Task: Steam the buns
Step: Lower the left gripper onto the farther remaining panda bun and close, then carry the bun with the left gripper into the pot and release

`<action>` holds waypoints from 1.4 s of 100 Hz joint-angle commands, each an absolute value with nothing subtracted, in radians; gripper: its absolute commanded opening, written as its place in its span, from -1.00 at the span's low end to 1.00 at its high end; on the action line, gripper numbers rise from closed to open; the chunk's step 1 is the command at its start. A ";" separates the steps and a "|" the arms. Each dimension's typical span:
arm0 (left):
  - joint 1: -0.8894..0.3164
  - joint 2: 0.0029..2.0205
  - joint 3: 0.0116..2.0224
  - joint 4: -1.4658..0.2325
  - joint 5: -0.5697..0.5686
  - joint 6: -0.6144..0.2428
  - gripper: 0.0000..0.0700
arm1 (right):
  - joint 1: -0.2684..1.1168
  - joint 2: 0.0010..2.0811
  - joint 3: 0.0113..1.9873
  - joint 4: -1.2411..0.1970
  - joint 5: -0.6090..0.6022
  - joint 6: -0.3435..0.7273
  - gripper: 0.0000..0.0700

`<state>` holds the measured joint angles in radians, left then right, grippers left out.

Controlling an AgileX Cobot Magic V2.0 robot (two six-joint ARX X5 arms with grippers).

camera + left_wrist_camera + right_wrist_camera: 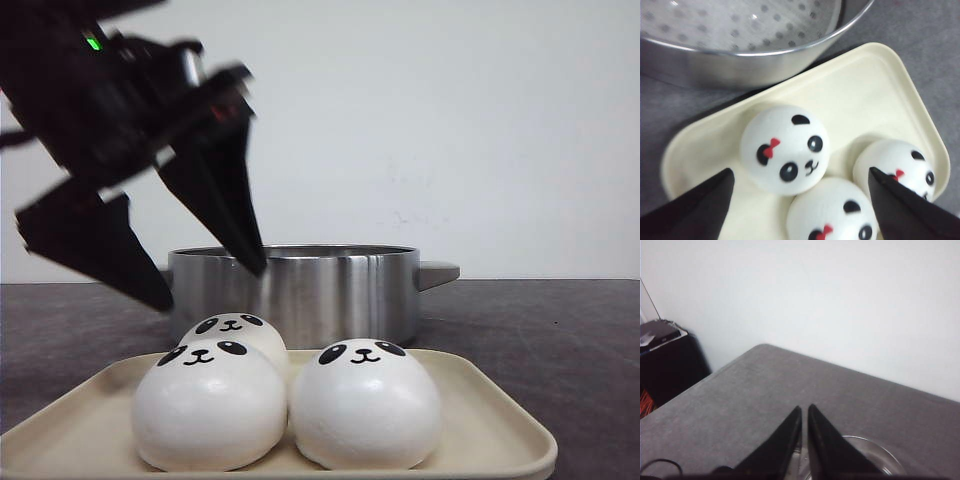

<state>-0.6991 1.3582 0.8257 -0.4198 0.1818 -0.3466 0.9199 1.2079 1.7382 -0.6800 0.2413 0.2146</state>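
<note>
The fingers are above the top of the rear panda bun on the cream tray [850,95], so closing would miss. My left gripper lowers, then closes on it.
Three white panda-faced buns lie close together on a cream tray [495,425]: one at the front left [208,405], one at the front right [365,405], one behind them [235,328]. My left gripper [212,288] hangs open above the tray's left side, in front of the steel pot [330,290], with nothing between its fingers. The left wrist view shows the buns [785,149] [832,212] [895,165] below the spread left gripper [800,170]. Away from them, my right gripper [805,407] is shut over grey table and holds nothing that I can see.
The pot holds a perforated steamer plate [740,25] and has a side handle [438,272]. The pot stands on the table behind the tray. A dark cabinet [665,365] stands beyond the table's edge.
</note>
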 commanded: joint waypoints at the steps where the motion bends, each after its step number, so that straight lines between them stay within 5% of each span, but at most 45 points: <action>1: -0.716 1.403 0.848 -0.407 0.180 -0.392 0.48 | 0.931 1.214 1.752 -0.691 0.265 0.222 -0.96; 61: -0.737 1.542 0.857 -0.334 0.099 -0.513 0.42 | 0.934 1.208 1.752 -0.802 0.323 0.229 -0.96; 67: -0.737 1.544 0.857 -0.338 0.084 -0.513 0.15 | 0.934 1.208 1.752 -0.802 0.323 0.229 -0.96; 79: -0.737 1.544 0.857 -0.356 0.047 -0.507 -1.00 | 0.934 1.208 1.752 -0.802 0.322 0.234 -0.96; 114: -0.785 1.402 0.939 -0.404 0.071 -0.444 -0.98 | 0.934 1.208 1.752 -0.822 0.322 0.235 -0.96; 140: -0.808 1.238 1.096 -0.290 -0.142 -0.369 -0.98 | 0.934 1.208 1.752 -0.807 0.322 0.229 -0.96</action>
